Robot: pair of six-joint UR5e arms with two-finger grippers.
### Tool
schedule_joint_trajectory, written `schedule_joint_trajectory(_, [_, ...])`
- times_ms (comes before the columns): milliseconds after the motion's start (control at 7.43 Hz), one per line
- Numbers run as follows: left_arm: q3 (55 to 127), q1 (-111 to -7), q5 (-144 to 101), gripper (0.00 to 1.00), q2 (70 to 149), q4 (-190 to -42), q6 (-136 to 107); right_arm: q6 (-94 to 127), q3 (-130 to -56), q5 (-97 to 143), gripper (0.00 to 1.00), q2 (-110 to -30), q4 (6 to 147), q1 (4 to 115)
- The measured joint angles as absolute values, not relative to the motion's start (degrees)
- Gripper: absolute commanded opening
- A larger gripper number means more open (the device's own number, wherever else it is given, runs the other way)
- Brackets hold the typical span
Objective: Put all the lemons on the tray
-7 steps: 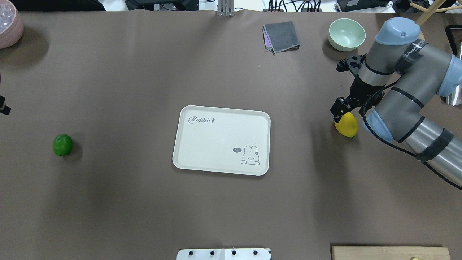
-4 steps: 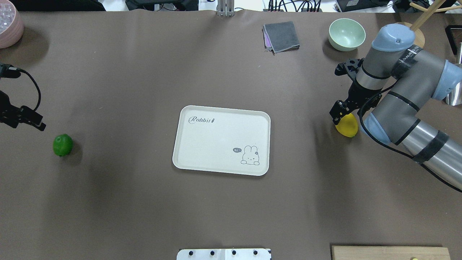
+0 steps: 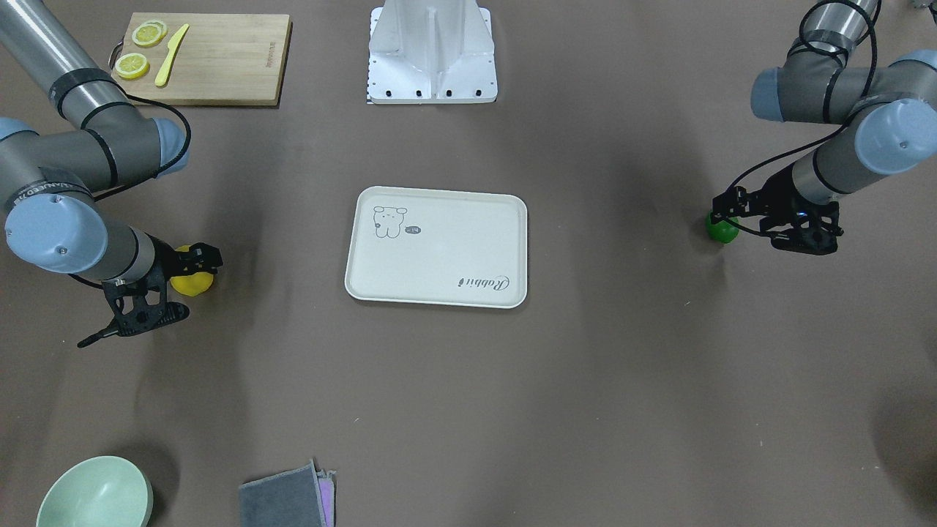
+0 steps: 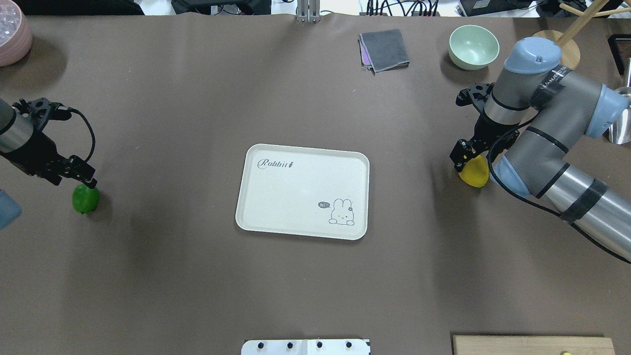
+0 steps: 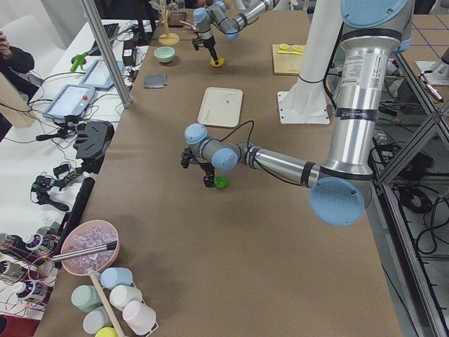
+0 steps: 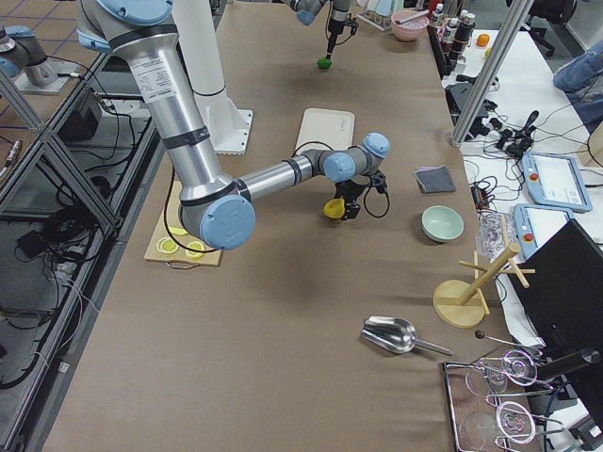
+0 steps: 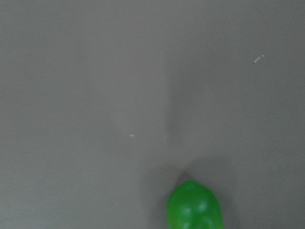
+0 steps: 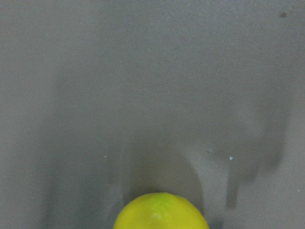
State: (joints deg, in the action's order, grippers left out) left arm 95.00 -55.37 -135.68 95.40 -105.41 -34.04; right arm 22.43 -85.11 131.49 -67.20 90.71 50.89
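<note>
My left gripper should next put the green lemon onto the tray (image 3: 436,246), and for that it should first grab the lemon around its rounded middle (image 3: 722,230).
The cream-white tray (image 4: 303,191) lies mid-table with nothing on it. The yellow lemon (image 4: 474,172) rests on the table to the tray's right. My right gripper (image 4: 463,157) sits low over it, fingers apart on either side, and the lemon fills the bottom of the right wrist view (image 8: 161,212). The green lemon (image 4: 86,198) rests on the table far to the tray's left. My left gripper (image 4: 85,177) hangs open just above and behind it. It shows at the bottom of the left wrist view (image 7: 195,207). No fingers show in either wrist view.
A pale green bowl (image 4: 473,46) and a folded grey cloth (image 4: 384,49) lie at the far right. A pink bowl (image 4: 12,37) stands at the far left. A wooden cutting board (image 3: 212,58) with lemon slices and a knife sits near the robot's base (image 3: 432,51).
My left arm has come in from the table's left edge and now stands over the green lemon. My right arm has sunk a little over the yellow lemon. Neither lemon has moved.
</note>
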Motion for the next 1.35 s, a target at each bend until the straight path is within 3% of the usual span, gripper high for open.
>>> schedule_joint_trajectory(269, [93.45,-55.12,-135.92,0.97,95.49,-105.46,-34.10,22.42,-85.03,131.56,0.32,-67.27,90.72,50.63])
schedule_joint_trajectory(404, [92.85,-55.02,-136.05,0.97,95.52,-105.45,-34.26,22.41,-85.04,131.63,0.23,-67.33,90.76,50.58])
schedule_joint_trajectory(808, [91.62,-53.67,-136.14,0.97,96.21,-105.39,-34.50,22.58,-85.55,132.01,0.23,-66.97,90.74,50.42])
schedule_joint_trajectory(942, [91.11,-53.32,-136.16,0.81,96.57,-105.36,-34.53,22.51,-86.37,132.25,0.23,-66.24,90.69,50.32])
schedule_joint_trajectory(1077, [90.59,-53.15,-136.20,0.29,96.82,-105.33,-34.52,22.40,-87.53,132.38,0.23,-64.79,90.65,50.16])
schedule_joint_trajectory(1212, [90.07,-53.06,-136.28,0.00,96.97,-105.20,-34.50,22.37,-88.55,132.34,0.23,-62.03,90.59,49.72])
schedule_joint_trajectory(1346, [89.64,-53.03,-137.47,0.00,97.09,-104.93,-34.52,22.39,-88.97,132.23,0.23,-58.76,89.69,48.69])
